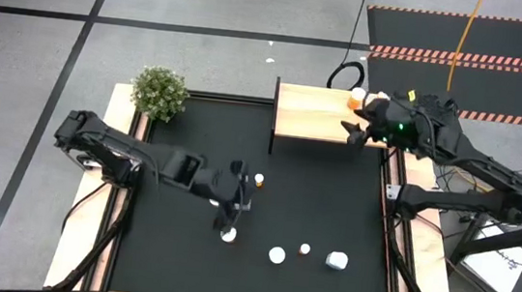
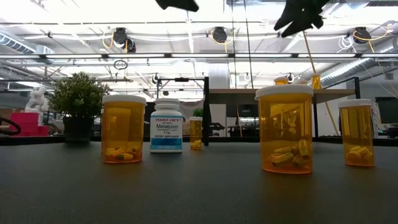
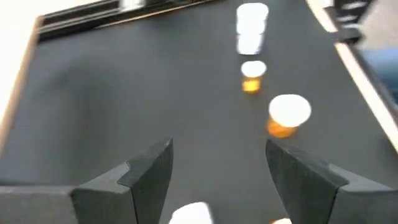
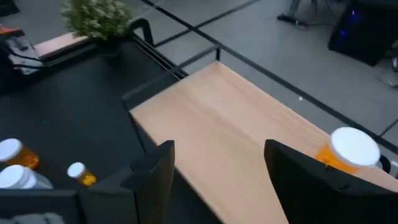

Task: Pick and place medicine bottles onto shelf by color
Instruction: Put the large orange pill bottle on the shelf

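Note:
My left gripper grabs the wide-capped orange bottle by its body under the cap next, to sort the bottle onto the wood shelf (image 1: 318, 113) by color.
My left gripper (image 1: 231, 215) hangs open above the black mat, short of a wide-capped orange bottle. The cap (image 3: 193, 214) shows just beyond the fingertips, untouched. More bottles stand on the mat: two small orange ones, two larger orange ones (image 1: 276, 255) (image 1: 304, 250) and two white ones. My right gripper (image 4: 217, 180) is open and empty over the right end of the pale wood shelf (image 1: 318, 113). One orange bottle (image 4: 351, 149) stands on the shelf's far right corner, just beside the gripper.
A potted green plant (image 1: 160, 92) stands at the mat's far left corner. A black upright post (image 1: 274, 113) borders the shelf's left end. Wooden rails (image 1: 86, 235) run along both sides of the mat. The low view shows a white Melatonin bottle (image 2: 166, 126) among orange ones.

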